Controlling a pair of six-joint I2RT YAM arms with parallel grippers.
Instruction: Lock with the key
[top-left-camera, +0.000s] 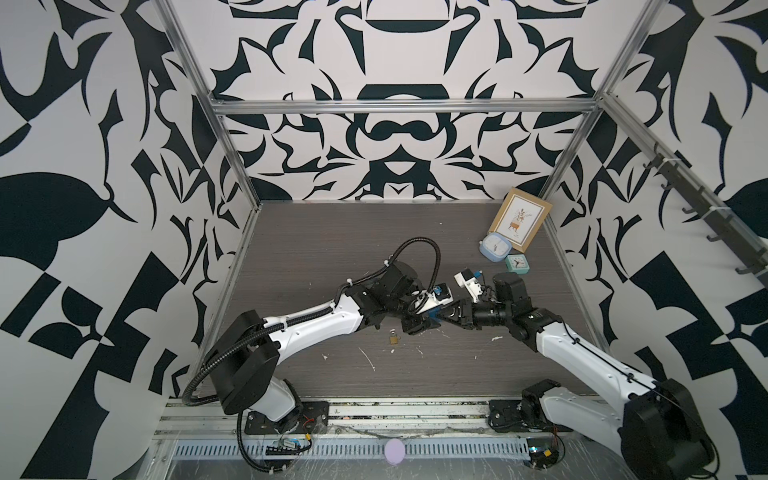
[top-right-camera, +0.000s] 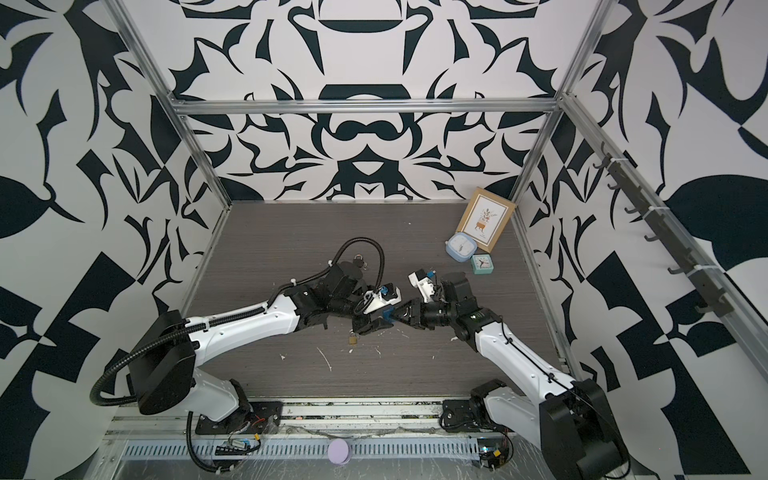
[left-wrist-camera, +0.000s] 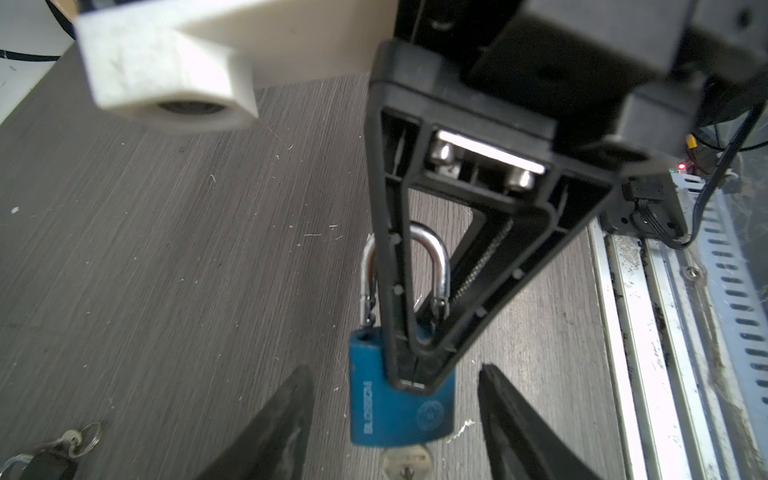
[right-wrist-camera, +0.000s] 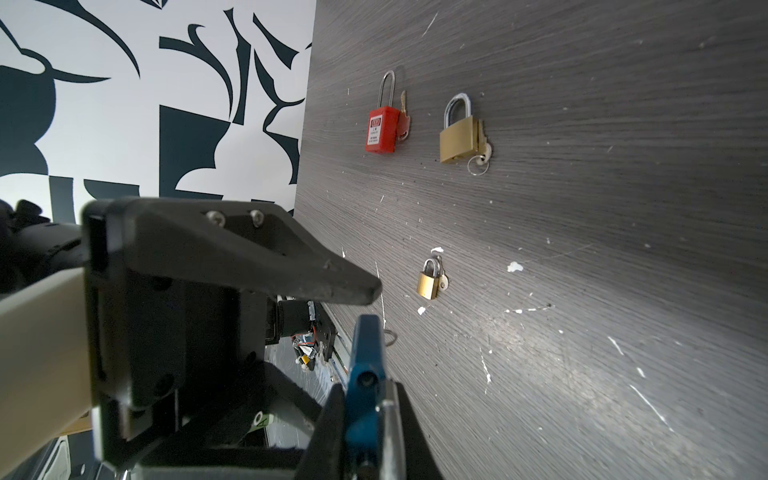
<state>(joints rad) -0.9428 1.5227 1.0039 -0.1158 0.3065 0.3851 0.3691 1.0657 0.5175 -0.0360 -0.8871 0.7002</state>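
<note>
I will next grab the blue padlock's body (top-left-camera: 434, 316) (left-wrist-camera: 392, 409) by its opposite sides with my left gripper, so the raised shackle and key stay free for locking.
A blue padlock (left-wrist-camera: 395, 407) hangs above the table with my right gripper (right-wrist-camera: 368, 388) shut on its body. In both top views it shows as a blue patch (top-left-camera: 434, 314) (top-right-camera: 387, 314) between the two wrists. Its silver shackle (left-wrist-camera: 432, 257) is raised, with one end out of the hole in the body. A silver key (left-wrist-camera: 406, 461) sticks in the lock's underside. My left gripper (left-wrist-camera: 395, 370) is open, its fingers (left-wrist-camera: 278, 424) standing apart on either side of the padlock and key without touching them.
A small brass padlock (top-left-camera: 394, 337) lies on the table just below the grippers. A red padlock (right-wrist-camera: 382, 129) and a larger brass padlock (right-wrist-camera: 457, 139) lie further back. Two small clocks (top-left-camera: 494, 245) and a picture frame (top-left-camera: 519, 218) stand at the back right.
</note>
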